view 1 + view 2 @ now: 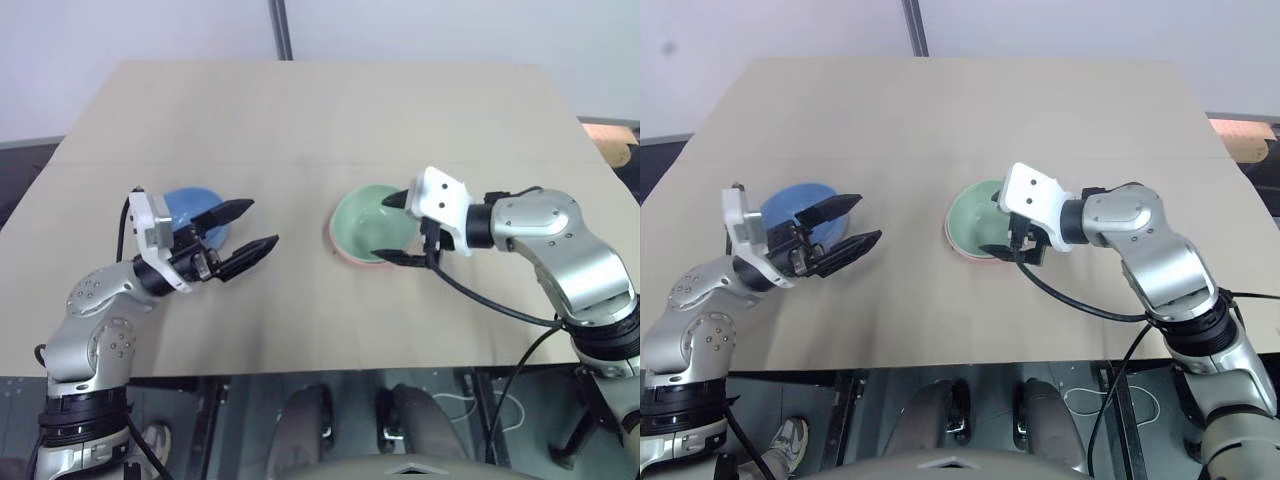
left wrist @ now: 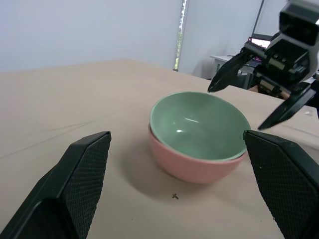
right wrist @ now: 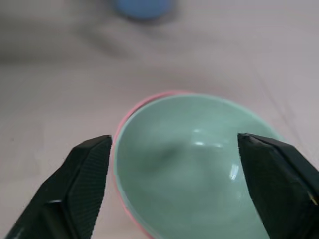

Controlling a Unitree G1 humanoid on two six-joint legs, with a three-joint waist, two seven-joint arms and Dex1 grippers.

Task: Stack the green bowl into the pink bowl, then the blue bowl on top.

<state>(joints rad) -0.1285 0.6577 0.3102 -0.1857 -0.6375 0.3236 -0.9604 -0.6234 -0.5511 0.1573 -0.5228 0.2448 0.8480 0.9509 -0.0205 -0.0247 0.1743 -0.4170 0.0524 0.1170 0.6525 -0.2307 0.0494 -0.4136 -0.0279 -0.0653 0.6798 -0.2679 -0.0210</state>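
I need to grab the blue bowl by its thin rim [image 1: 224, 238] with my left gripper next, because the bowl's opening is wider than the gripper's open fingers. Then I can stack the blue bowl.
The green bowl [image 1: 368, 225] sits nested inside the pink bowl [image 1: 349, 256] right of the table's middle; only the pink rim and lower wall [image 2: 184, 167] show beneath it. My right gripper [image 1: 390, 230] stands open at the bowls' right side, its fingertips just over the green rim, with nothing held. The blue bowl [image 1: 188, 205] rests upright on the left of the table. My left gripper [image 1: 258, 225] is open and empty just right of the blue bowl, pointing towards the stacked pair [image 2: 199, 124].
The pale wooden table [image 1: 300, 120] stretches wide behind the bowls, with bare room between the two grippers. Its front edge runs just below both arms. A grey pole [image 1: 283, 30] rises behind the far edge. A black cable [image 1: 490, 300] hangs from my right arm.
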